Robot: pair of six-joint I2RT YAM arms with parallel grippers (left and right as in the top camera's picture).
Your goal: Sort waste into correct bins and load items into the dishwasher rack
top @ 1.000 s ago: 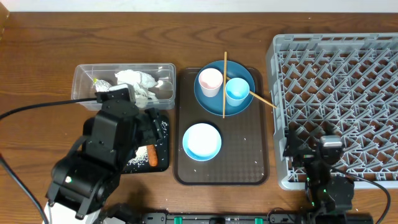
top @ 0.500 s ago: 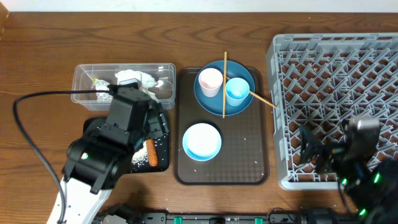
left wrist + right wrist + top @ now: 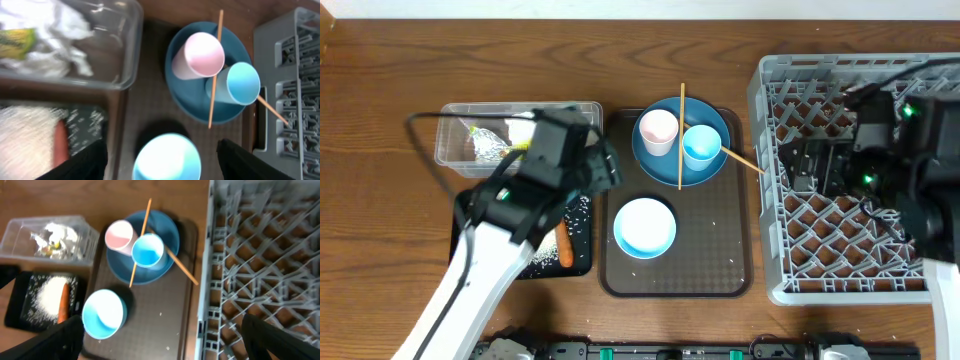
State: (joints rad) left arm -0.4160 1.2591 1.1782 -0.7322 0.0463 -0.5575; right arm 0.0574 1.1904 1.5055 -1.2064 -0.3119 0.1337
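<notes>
The left gripper grabs the pink cup by its open rim next, leaving its base free to hand over to my right gripper.
My left gripper hangs open and empty above the brown tray's left edge; in the left wrist view the pale blue bowl lies below, between its fingers. My right gripper is open and empty above the grey dishwasher rack. The blue plate holds the pink cup, the light blue cup and two chopsticks. The clear tub holds the tissue and yellow wrapper. The black tray holds rice and the carrot.
The dark brown serving tray lies between the bins and the rack and carries the plate and bowl. One chopstick sticks out toward the rack's left wall. A few rice grains lie on the serving tray. Bare wood table surrounds everything.
My left arm has swung up and right, from over the black tray to the serving tray's left edge. My right arm has risen from the rack's front edge to over its far left part.
</notes>
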